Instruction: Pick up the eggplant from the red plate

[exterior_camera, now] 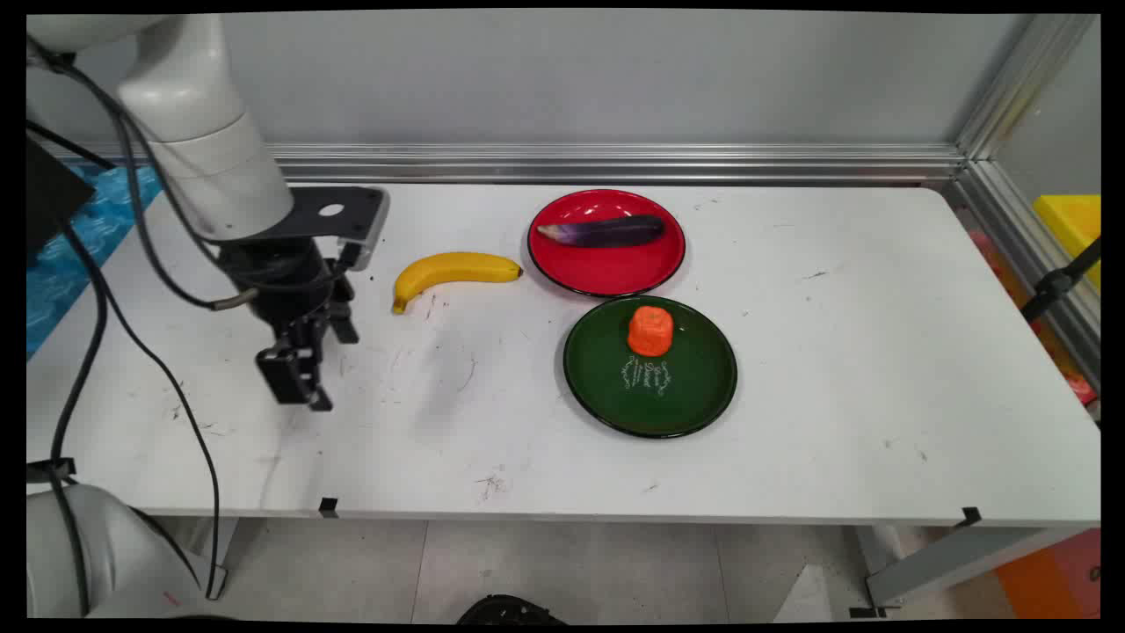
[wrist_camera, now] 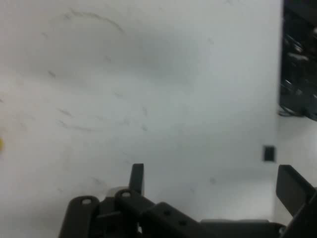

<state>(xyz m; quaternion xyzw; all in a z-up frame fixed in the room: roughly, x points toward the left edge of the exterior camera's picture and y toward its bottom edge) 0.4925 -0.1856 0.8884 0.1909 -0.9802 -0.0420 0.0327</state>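
Note:
The purple eggplant will be grabbed next by its middle (exterior_camera: 603,231), and then my gripper will move the eggplant onto the green plate (exterior_camera: 694,387).
My gripper (exterior_camera: 299,391) hangs low over the left part of the white table (exterior_camera: 844,369), open and holding nothing. In the hand view its two fingers (wrist_camera: 137,178) stand wide apart over bare, scuffed tabletop (wrist_camera: 148,89). The nearest thing is a yellow banana (exterior_camera: 453,268), lying to the gripper's upper right and apart from it. Further right a red plate (exterior_camera: 606,268) carries a purple eggplant (exterior_camera: 606,232). In front of the red plate, a dark green plate (exterior_camera: 694,387) bears a small orange piece (exterior_camera: 650,331).
An aluminium rail (exterior_camera: 615,163) runs along the table's back edge and down its right side. A blue cloth (exterior_camera: 79,233) lies off the left, a yellow bin (exterior_camera: 1072,220) off the right. Small black tabs (exterior_camera: 328,505) mark the front edge, one visible in the hand view (wrist_camera: 269,153).

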